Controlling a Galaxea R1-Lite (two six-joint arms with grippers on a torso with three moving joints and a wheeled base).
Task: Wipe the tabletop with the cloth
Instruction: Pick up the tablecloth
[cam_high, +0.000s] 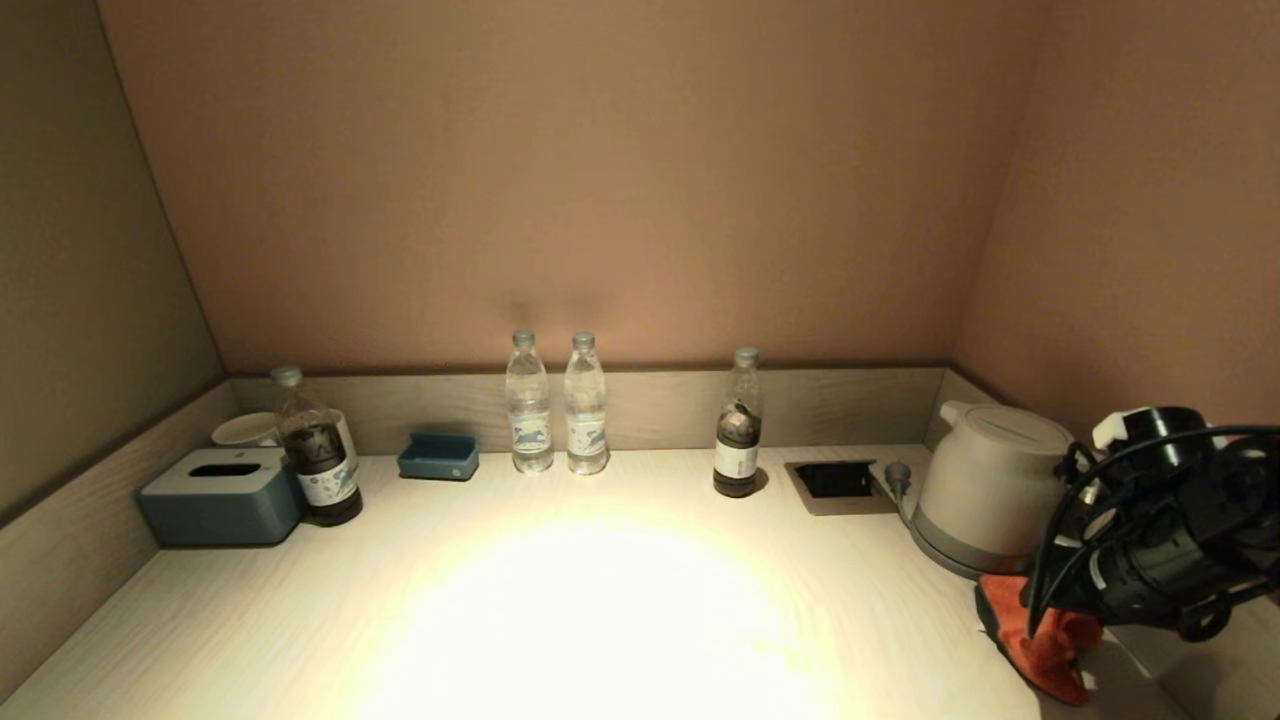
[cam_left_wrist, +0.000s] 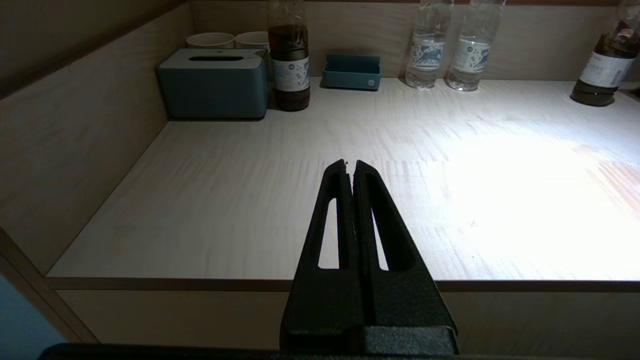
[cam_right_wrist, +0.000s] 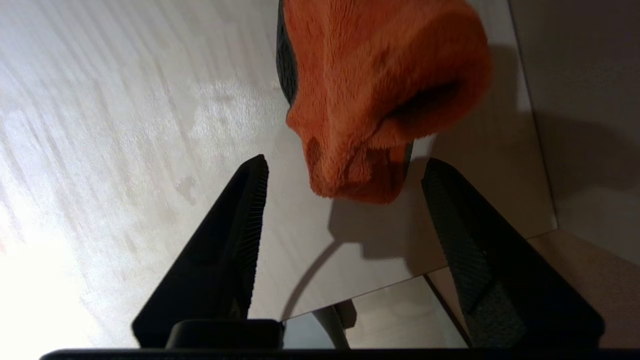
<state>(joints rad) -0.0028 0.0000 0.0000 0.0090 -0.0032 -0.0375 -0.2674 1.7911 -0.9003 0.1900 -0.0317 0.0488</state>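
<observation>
The robot's right gripper will next grab the orange cloth (cam_right_wrist: 375, 90), which lies slack on the tabletop with raised folds, by its middle, and then wipe with it.
The orange fluffy cloth (cam_high: 1040, 640) lies bunched on the light wood tabletop (cam_high: 600, 600) at its front right corner, just in front of the kettle. In the right wrist view the cloth (cam_right_wrist: 375, 90) reaches in between my right gripper's (cam_right_wrist: 342, 167) fingertips. That gripper is open wide above the cloth, one finger on each side, neither touching it. In the head view the right arm's wrist (cam_high: 1150, 540) hides its fingers. My left gripper (cam_left_wrist: 351, 164) is shut and empty, held before the table's front left edge.
A white kettle (cam_high: 985, 490) and a recessed socket (cam_high: 835, 480) stand at the back right. Along the back are a dark bottle (cam_high: 737, 430), two water bottles (cam_high: 528, 405), a blue tray (cam_high: 438, 456), another dark bottle (cam_high: 318, 450), a tissue box (cam_high: 222, 495) and cups (cam_high: 245, 430). Walls enclose three sides.
</observation>
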